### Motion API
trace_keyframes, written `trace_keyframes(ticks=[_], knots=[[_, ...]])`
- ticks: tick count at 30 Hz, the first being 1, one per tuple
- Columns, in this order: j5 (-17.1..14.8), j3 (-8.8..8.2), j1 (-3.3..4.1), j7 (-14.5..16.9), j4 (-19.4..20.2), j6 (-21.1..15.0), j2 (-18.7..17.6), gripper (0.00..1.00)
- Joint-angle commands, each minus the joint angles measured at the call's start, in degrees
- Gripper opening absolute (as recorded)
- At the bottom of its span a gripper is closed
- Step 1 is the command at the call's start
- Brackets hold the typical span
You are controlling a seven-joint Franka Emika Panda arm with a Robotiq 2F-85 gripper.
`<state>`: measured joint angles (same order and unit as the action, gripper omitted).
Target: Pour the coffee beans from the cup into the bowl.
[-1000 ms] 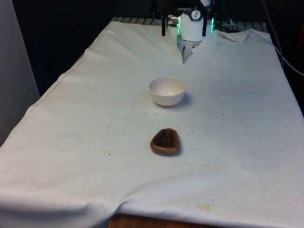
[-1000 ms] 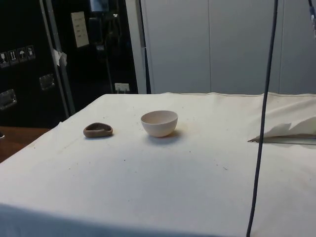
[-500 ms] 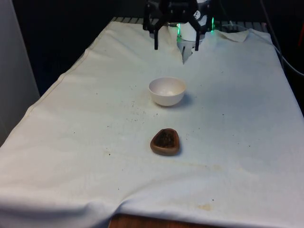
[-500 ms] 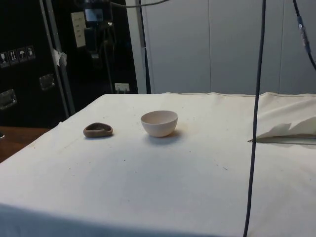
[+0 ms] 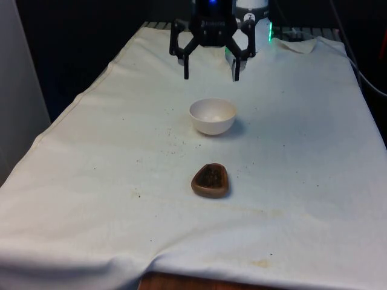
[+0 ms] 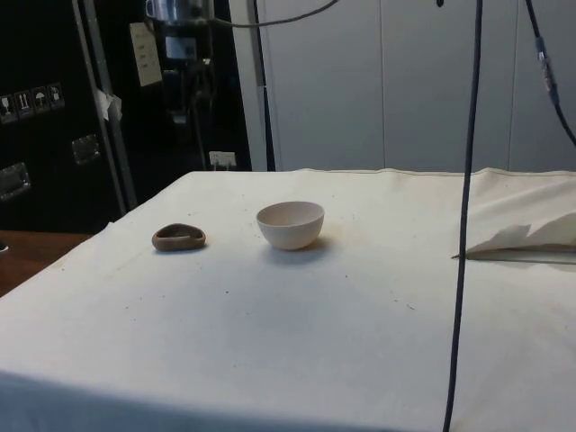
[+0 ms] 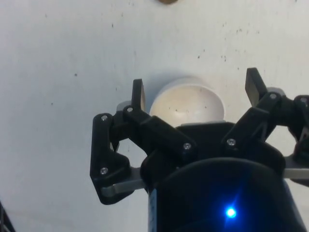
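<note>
My gripper grabs the open brown cup by its rim (image 5: 214,164) next and keeps the cup level, since loose coffee beans lie in it.
A white bowl (image 5: 212,115) stands mid-table, seemingly empty inside. Nearer the front edge lies a low brown cup (image 5: 210,180) holding dark coffee beans. My gripper (image 5: 210,74) hangs open high above the table, just behind the bowl, with nothing between its fingers. From the side, the bowl (image 6: 290,224) and the cup (image 6: 178,238) sit apart on the cloth. In the wrist view the bowl (image 7: 188,104) lies below and between the spread fingertips (image 7: 137,94), and the cup's rim (image 7: 167,1) just shows beyond it.
Dark specks are scattered over the white cloth (image 5: 109,181) around the bowl. A fold in the cloth (image 6: 522,238) rises at the robot's end. A black cable (image 6: 463,225) hangs down in the side view. The wooden table edge (image 5: 181,283) shows at the front.
My gripper has come down and forward from the table's far end to above and behind the bowl, fingers spread. Bowl and cup have not moved.
</note>
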<state>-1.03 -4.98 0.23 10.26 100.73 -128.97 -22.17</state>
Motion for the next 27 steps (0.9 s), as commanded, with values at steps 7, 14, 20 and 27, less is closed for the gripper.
trace_keyframes(ticks=[7,14,20,27], knots=[[0.2,0.00,0.23,-0.2,-2.3,-0.7,-2.4,1.00],[0.4,-0.06,0.52,-0.5,-6.8,0.3,-5.7,1.00],[0.3,-0.06,0.52,-0.4,-8.8,0.6,-7.2,1.00],[0.2,0.00,0.46,-0.1,-8.7,0.0,-7.4,1.00]])
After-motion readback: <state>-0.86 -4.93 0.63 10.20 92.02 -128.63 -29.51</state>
